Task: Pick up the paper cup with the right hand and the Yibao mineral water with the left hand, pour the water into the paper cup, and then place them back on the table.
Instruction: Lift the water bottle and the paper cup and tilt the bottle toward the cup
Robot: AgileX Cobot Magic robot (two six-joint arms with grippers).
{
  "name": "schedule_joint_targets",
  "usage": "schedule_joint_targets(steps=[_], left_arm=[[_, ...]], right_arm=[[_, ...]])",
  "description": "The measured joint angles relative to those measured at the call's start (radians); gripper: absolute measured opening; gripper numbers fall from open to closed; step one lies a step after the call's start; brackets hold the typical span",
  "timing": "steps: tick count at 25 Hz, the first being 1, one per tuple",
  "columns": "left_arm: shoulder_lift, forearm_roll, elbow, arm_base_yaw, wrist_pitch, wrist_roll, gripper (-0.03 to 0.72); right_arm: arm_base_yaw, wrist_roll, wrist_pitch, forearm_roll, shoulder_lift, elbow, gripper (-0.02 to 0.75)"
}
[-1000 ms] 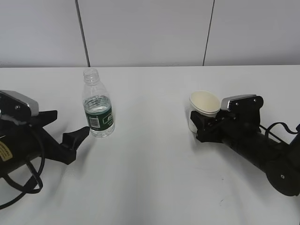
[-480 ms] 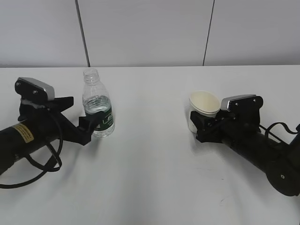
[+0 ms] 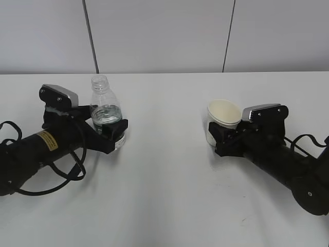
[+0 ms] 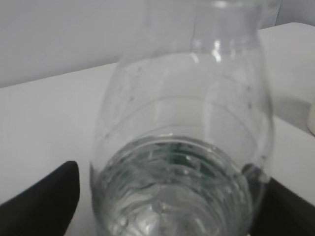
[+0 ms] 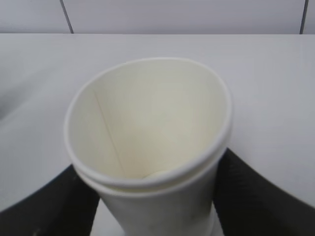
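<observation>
The water bottle's opening [image 3: 99, 80] should stay free to pour, so my left gripper should next grab the bottle by its lower body [image 3: 109, 121].
The Yibao mineral water [image 3: 105, 109] stands upright on the white table [image 3: 164, 175], uncapped and partly full. My left gripper [image 3: 112, 129] is open with one finger on each side of its lower body. In the left wrist view the bottle [image 4: 182, 147] fills the frame, and a sliver of table shows between it and the left finger [image 4: 54, 196]. The paper cup [image 3: 224, 114] leans slightly, its rim squeezed oval. My right gripper [image 3: 218, 137] is shut on it. In the right wrist view black fingers [image 5: 44, 206] press both sides of the empty cup [image 5: 152, 128].
A white panelled wall [image 3: 164, 36] runs along the table's far edge. Black cables loop on the table beside the left arm [image 3: 31, 188] and behind the right arm [image 3: 308, 139]. Bare tabletop lies between the two arms.
The left arm has slid right across the table until its open jaws came round the bottle. The right arm and the cup have not moved.
</observation>
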Motion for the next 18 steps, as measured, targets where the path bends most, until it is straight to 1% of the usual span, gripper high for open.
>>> schedule_joint_targets(steps=[6,8,10,13,15,18], left_arm=[[0.031,-0.003,-0.022,-0.012,-0.001,0.0,0.57],[0.035,-0.006,-0.022,-0.012,0.001,0.0,0.547],[0.035,-0.006,-0.022,-0.012,0.001,0.0,0.505],[0.035,-0.001,-0.022,-0.012,0.001,-0.001,0.41],[0.035,0.001,-0.022,-0.012,0.001,-0.004,0.377],[0.035,0.001,-0.022,-0.012,0.001,-0.004,0.362]], right_arm=[[0.0,0.0,0.0,0.0,0.0,0.0,0.519],[0.0,0.0,0.0,0.0,0.0,0.0,0.519],[0.0,0.0,0.0,0.0,0.0,0.0,0.519],[0.0,0.0,0.0,-0.013,0.0,0.0,0.519],[0.0,0.0,0.0,-0.037,0.0,0.0,0.519],[0.0,0.0,0.0,-0.081,0.0,0.0,0.519]])
